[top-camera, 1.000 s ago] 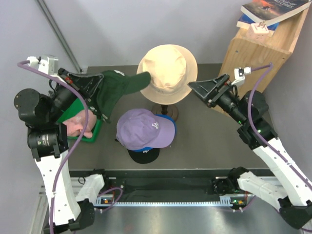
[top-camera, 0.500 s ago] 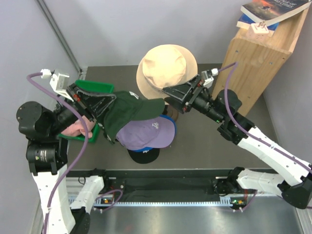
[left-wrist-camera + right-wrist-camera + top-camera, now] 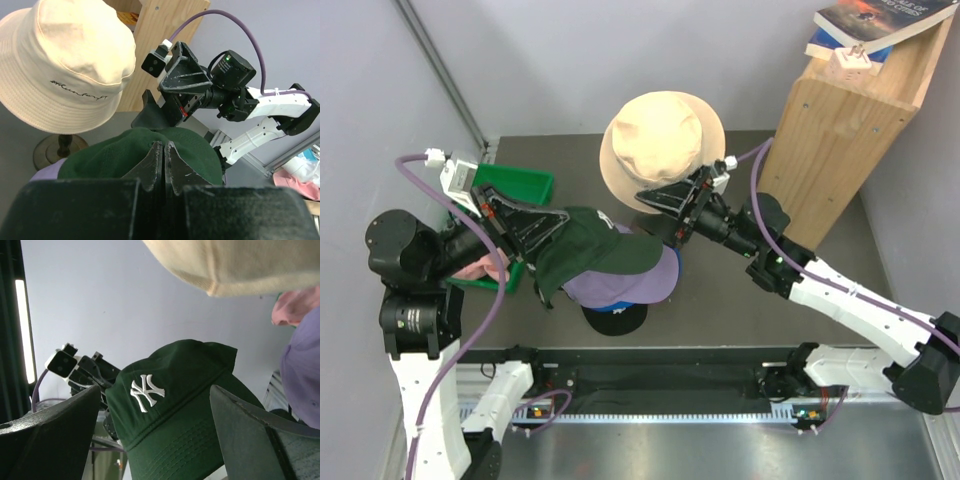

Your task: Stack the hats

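Note:
My right gripper grabs the dark green cap by its brim (image 3: 181, 449) next, leaving the cap's opening free for stacking.
My left gripper (image 3: 542, 240) is shut on the back of a dark green cap (image 3: 592, 243) with a white NY logo and holds it over a stack of caps. The stack has a lavender cap (image 3: 645, 285) on top, a blue one under it and a black brim (image 3: 616, 318) at the bottom. In the left wrist view the fingers (image 3: 159, 159) pinch the green cloth (image 3: 110, 157). My right gripper (image 3: 655, 213) is open at the green cap's brim, with the cap (image 3: 170, 410) between its spread fingers (image 3: 50, 432), not touching. A light pink cap (image 3: 480, 268) lies in the bin.
A cream bucket hat (image 3: 660, 135) sits on a round-footed stand just behind the stack. A green bin (image 3: 520, 185) is at the left. A tall wooden box (image 3: 830, 120) with books (image 3: 880, 20) on top stands at the right back.
My left gripper has carried the green cap right and down, from beside the bin to over the lavender cap. My right arm has reached left, to the cap's brim.

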You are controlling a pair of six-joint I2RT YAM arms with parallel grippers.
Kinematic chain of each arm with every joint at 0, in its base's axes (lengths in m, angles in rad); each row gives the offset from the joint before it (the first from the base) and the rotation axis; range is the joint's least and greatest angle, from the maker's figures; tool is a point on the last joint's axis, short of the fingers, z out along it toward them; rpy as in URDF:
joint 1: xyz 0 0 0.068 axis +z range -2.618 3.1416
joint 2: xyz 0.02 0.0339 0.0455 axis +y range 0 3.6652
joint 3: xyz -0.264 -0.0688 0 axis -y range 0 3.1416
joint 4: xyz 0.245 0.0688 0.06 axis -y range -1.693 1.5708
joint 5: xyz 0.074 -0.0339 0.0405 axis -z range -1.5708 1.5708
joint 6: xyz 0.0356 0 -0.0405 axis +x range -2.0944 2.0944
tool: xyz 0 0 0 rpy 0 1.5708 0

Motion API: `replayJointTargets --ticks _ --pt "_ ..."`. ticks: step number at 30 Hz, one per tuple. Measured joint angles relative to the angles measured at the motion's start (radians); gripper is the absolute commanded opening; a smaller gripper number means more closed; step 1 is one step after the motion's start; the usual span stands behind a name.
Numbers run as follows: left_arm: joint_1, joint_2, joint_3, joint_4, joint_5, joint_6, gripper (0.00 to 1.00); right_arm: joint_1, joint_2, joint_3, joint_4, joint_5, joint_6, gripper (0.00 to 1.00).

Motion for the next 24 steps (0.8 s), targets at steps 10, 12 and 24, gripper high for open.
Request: replayJointTargets --ticks 10,12,24 --pt "-0.001 0.007 0.002 -0.025 -0.003 0.03 0.0 0.015 -0.206 -0.109 -0.193 0.093 0.051 0.9" --pt "-0.001 0.011 0.002 -0.023 -0.003 0.029 0.0 0.015 -0.251 -0.134 -0.211 0.114 0.069 0.9" --pt "-0.001 0.02 -0.012 0.006 0.004 0.007 0.0 0.016 -0.126 -0.097 -0.19 0.078 0.102 0.9"
